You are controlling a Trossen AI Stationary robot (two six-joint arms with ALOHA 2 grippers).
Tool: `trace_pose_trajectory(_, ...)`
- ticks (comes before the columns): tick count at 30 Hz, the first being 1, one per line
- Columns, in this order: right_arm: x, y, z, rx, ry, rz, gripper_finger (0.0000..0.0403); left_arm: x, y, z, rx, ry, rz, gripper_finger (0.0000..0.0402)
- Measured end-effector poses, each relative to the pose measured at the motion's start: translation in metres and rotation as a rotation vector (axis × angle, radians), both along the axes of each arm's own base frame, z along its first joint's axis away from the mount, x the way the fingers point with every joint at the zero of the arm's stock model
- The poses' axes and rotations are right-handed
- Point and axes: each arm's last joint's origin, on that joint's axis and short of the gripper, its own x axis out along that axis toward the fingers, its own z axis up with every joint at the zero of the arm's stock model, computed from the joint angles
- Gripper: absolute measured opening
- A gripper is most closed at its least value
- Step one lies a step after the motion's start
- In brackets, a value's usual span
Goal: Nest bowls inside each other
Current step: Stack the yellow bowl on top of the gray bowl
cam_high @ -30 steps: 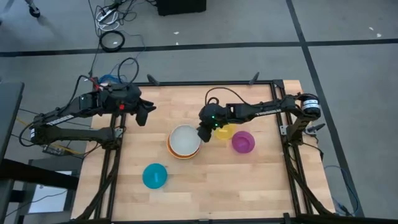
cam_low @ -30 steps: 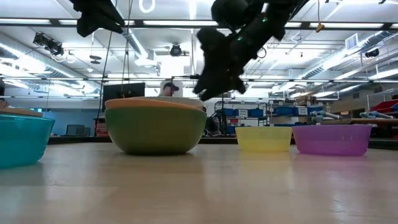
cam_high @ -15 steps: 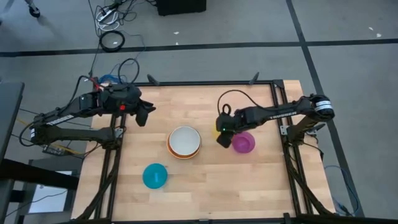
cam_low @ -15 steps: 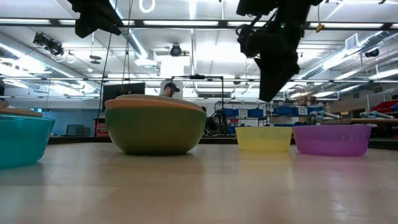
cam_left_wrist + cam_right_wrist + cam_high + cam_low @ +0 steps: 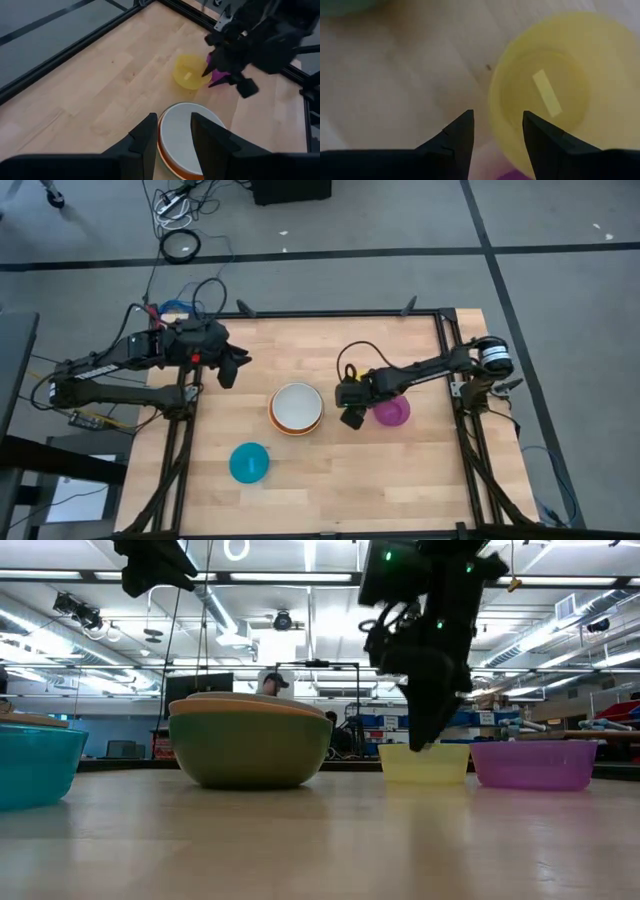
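Note:
The yellow bowl should nest inside the white bowl, so my right gripper should next grab its rim [image 5: 499,115].
A white bowl [image 5: 296,406] sits inside an orange one [image 5: 250,708], which sits in a green bowl [image 5: 250,752] at the table's middle. The blue bowl [image 5: 249,462] stands near the front left. The purple bowl [image 5: 393,412] stands right of the middle, with the yellow bowl [image 5: 555,90] beside it. My right gripper [image 5: 497,114] is open and points down over the yellow bowl's near rim, one finger outside the rim and one over the inside. My left gripper [image 5: 232,370] hangs open, high over the table's far left. My right gripper has its fingertips [image 5: 426,743] at about the height of the yellow bowl's rim [image 5: 492,100], coming from above. I cannot tell whether they touch it. The bowl stands upright on the table.
Bare wooden table lies in front of the bowls and to the right of the blue bowl. A black frame [image 5: 340,313] runs around the table. The purple bowl stands close beside the yellow one.
My right gripper has left the stacked bowls and gone toward the table's right edge to the yellow bowl. It has come down and tipped to point more steeply downward. No bowl has moved.

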Motion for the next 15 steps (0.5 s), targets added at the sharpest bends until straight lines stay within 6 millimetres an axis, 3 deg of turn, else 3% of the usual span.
trace_pose_trajectory(9,0.009,-0.01,-0.027,-0.017,0.069,0.029,0.0144,0.0,-0.002,0.0,0.023,0.005,0.008,0.0127)
trace_pose_trajectory(12,0.01,-0.011,-0.027,-0.017,0.068,0.054,0.0109,0.001,-0.003,0.0,0.024,0.005,0.003,0.0127)
trace_pose_trajectory(15,0.008,-0.013,-0.022,0.007,0.063,0.084,0.0045,0.001,-0.004,0.0,0.014,0.002,0.008,0.0127)
